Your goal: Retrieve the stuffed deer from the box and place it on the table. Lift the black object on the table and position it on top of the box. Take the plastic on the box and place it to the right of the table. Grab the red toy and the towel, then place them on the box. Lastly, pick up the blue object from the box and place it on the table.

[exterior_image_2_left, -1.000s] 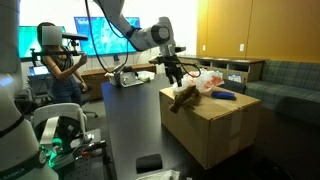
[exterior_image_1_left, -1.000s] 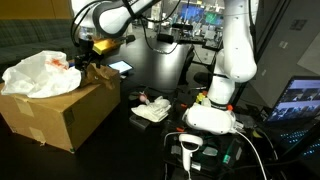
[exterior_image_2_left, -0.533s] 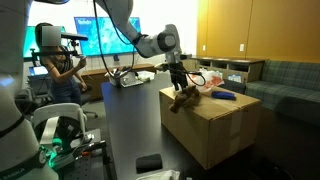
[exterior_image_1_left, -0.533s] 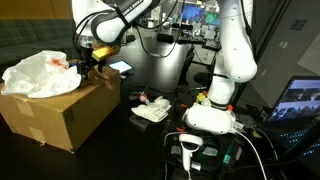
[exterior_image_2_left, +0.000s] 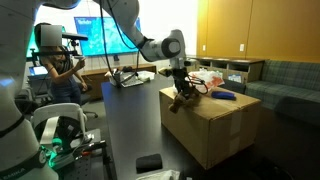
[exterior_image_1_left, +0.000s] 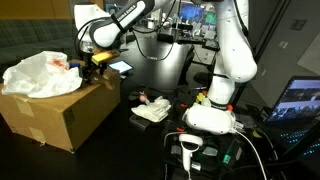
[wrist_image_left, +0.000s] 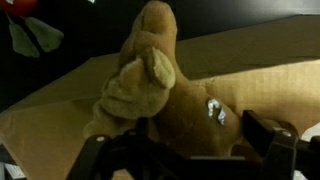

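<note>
My fingers reach down on either side of the deer's body, so it is time for my gripper to close on the deer's body now.
The brown stuffed deer lies draped over the near edge of the cardboard box. It fills the wrist view. My gripper is right above it, and its fingers stand open on either side of the deer's body. In an exterior view the gripper is at the box's corner. White plastic lies on the box. The blue object lies on the box top. The black object is on the table. A towel with the red toy lies on the table.
The robot base stands beside the towel, with cables and a device in front of it. A person sits behind the table by monitors. A laptop is at the table's edge.
The gripper has come down and in over the deer at the box edge. The deer has not moved.
</note>
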Motion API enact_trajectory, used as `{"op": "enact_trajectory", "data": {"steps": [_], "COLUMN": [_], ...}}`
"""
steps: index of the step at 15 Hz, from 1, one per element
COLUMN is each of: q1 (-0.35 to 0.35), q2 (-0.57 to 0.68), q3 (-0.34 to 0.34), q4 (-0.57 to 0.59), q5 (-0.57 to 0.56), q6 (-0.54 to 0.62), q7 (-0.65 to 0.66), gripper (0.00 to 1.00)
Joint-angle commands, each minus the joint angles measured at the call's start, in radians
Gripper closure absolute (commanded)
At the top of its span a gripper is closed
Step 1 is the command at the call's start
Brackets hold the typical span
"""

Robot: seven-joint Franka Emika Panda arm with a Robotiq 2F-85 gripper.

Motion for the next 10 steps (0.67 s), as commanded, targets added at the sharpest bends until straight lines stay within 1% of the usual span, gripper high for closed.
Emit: {"op": "enact_trajectory", "data": {"steps": [1, 3, 4, 8, 10], "q1": [0.007, 0.008, 0.009, 0.01, 0.014], "q2": [0.021, 0.015, 0.008, -0.026, -0.052], "q3": [-0.017, -0.016, -0.015, -0.011, -0.015], "q4": [0.027, 0.023, 0.019, -0.004, -0.021], "q5": [0.043, 0.051, 0.051, 0.043, 0.036], "q6": [0.01, 0.007, 0.002, -0.029, -0.061], "q7": [-0.028, -0.033, -0.042, -0.073, -0.072], "gripper": [0.36, 0.53, 0.6, 0.88, 0.99]}}
